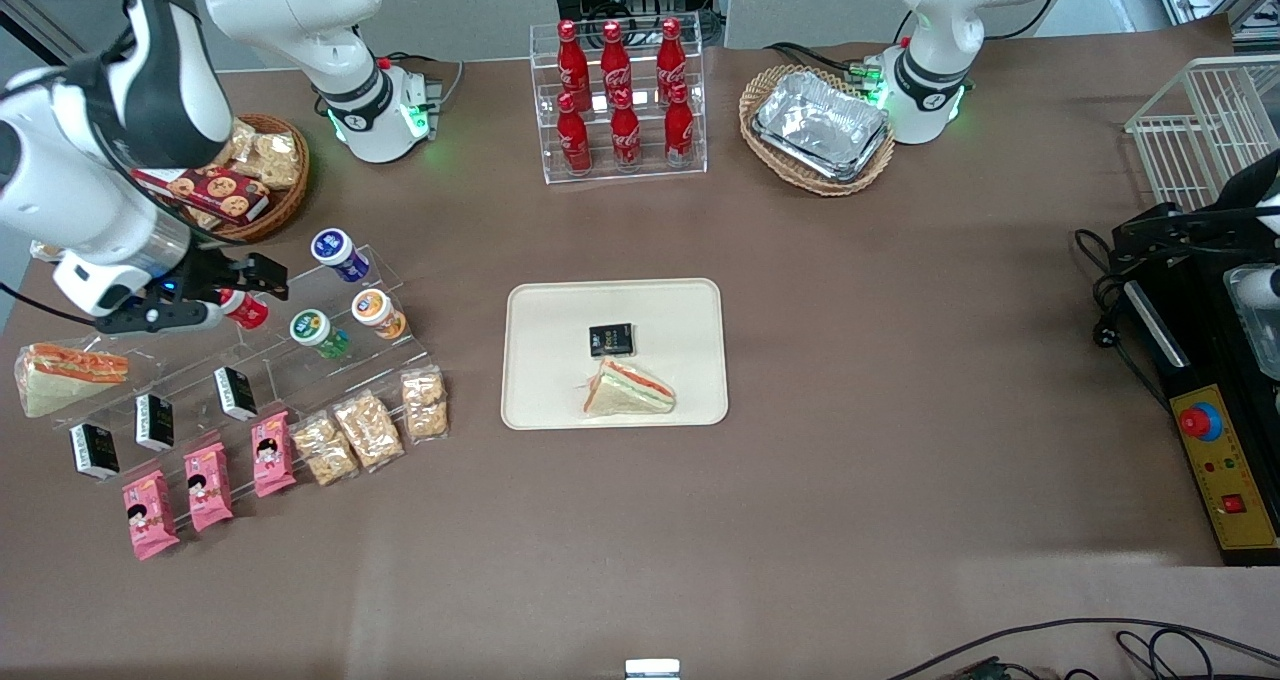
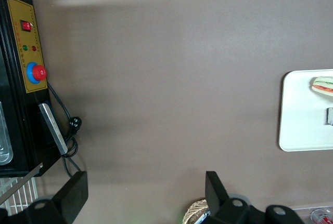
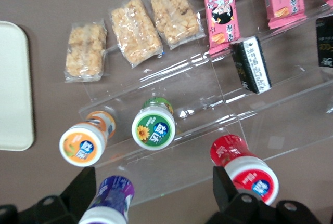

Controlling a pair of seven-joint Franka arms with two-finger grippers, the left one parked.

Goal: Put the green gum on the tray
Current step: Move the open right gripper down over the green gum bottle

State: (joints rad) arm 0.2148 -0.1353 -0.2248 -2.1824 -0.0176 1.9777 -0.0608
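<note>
The right gripper grabs the green gum by its white lid (image 1: 310,326) next, to place the gum on the cream tray (image 1: 545,310).
The green gum (image 1: 318,332) is a small green bottle with a white lid, lying on a step of the clear acrylic stand (image 1: 190,380). It also shows in the right wrist view (image 3: 153,125). It lies between an orange bottle (image 1: 376,312) and a red bottle (image 1: 245,309). My right gripper (image 1: 243,293) is open and empty, above the red bottle and farther from the front camera than the green gum; in the right wrist view the gripper (image 3: 154,182) stands apart from the gum. The cream tray (image 1: 545,310) lies mid-table toward the parked arm, holding a sandwich (image 1: 628,390) and a black packet (image 1: 611,339).
A purple bottle (image 1: 337,252) lies on the stand's top step. Black packets (image 1: 234,392), pink snack packs (image 1: 208,485) and rice-cracker bags (image 1: 368,428) fill the lower steps. A sandwich (image 1: 65,375) and a wicker snack basket (image 1: 250,175) are beside the stand. A cola rack (image 1: 620,100) stands farther back.
</note>
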